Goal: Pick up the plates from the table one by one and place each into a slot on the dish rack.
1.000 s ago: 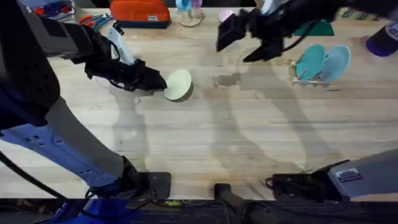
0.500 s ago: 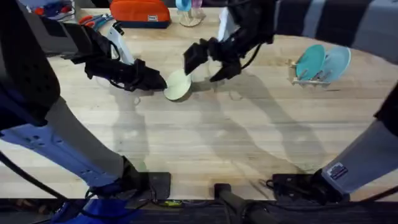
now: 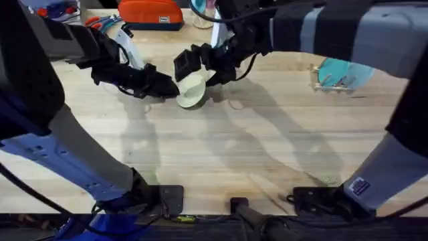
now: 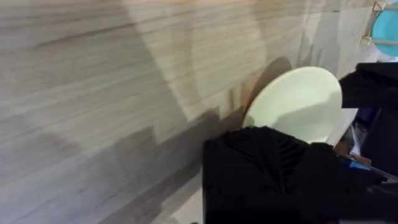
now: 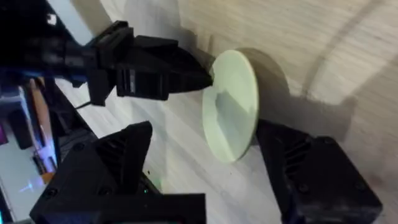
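Note:
My right gripper is to grip the cream-yellow plate by its rim (image 3: 202,75) next. Then it can stand the plate in a slot on the dish rack (image 3: 328,86).
The cream-yellow plate (image 3: 192,90) stands tilted on its edge on the table (image 3: 254,154), left of centre. My left gripper (image 3: 172,88) is shut on its left rim; in the right wrist view the left gripper (image 5: 200,78) pinches the plate (image 5: 233,112). My right gripper (image 3: 202,67) has reached across and is open, one finger on each side of the plate, its fingers (image 5: 121,158) wide apart. The left wrist view shows the plate (image 4: 298,102) just past my own fingers (image 4: 267,162). The dish rack (image 3: 328,86) at the right holds a teal plate (image 3: 332,69) and a light blue plate (image 3: 360,72).
An orange pouch (image 3: 150,13) and small tools (image 3: 100,23) lie along the far edge. The right arm (image 3: 334,30) stretches across the back of the table. The teal plate (image 4: 385,31) in the rack shows in the left wrist view. Bare wood fills the near half.
My right arm has swept left from near the rack to the cream-yellow plate. The left gripper and the plate have stayed where they were.

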Controlling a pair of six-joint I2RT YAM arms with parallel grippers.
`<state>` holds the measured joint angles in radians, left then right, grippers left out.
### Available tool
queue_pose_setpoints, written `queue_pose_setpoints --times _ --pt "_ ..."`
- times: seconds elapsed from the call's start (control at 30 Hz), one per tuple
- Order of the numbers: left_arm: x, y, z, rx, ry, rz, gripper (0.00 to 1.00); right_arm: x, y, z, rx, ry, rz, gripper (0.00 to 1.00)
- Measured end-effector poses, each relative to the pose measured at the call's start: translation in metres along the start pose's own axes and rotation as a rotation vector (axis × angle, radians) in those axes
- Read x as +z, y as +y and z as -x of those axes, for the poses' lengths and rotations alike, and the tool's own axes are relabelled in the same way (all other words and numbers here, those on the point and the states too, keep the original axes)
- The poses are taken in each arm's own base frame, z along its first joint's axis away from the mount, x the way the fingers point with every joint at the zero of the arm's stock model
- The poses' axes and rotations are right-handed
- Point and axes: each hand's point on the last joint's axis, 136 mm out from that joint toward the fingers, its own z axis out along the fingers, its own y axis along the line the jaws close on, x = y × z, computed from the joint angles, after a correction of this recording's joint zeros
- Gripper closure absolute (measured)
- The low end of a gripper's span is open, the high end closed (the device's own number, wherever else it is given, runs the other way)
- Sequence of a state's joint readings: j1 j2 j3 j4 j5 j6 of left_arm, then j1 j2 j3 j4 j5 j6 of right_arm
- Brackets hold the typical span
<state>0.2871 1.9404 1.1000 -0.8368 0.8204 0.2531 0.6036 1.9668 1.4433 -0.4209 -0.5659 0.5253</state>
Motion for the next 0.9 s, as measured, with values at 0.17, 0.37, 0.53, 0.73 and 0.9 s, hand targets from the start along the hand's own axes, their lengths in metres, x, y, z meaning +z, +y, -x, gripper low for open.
queue_pose_setpoints --times 0.17,0.37,0.53,0.73,0.9 --pt "0.0 0.0 0.0 0.0 0.0 0.0 0.958 0.017 -0.01 -0.001 0.046 0.017 -0.007 0.008" --pt "0.0 0.0 0.0 0.0 0.0 0.0 0.958 0.024 -0.016 -0.004 0.076 0.033 -0.016 0.008" --pt "0.0 0.0 0.0 0.0 0.0 0.0 0.958 0.024 -0.016 -0.005 0.078 0.033 -0.016 0.158" --pt "-0.001 0.0 0.0 -0.004 -0.002 -0.002 0.958 0.024 -0.018 -0.005 0.095 0.034 -0.027 0.902" --pt "-0.001 0.0 0.0 -0.006 -0.004 -0.003 0.958 0.024 -0.018 -0.004 0.101 0.031 -0.025 0.967"
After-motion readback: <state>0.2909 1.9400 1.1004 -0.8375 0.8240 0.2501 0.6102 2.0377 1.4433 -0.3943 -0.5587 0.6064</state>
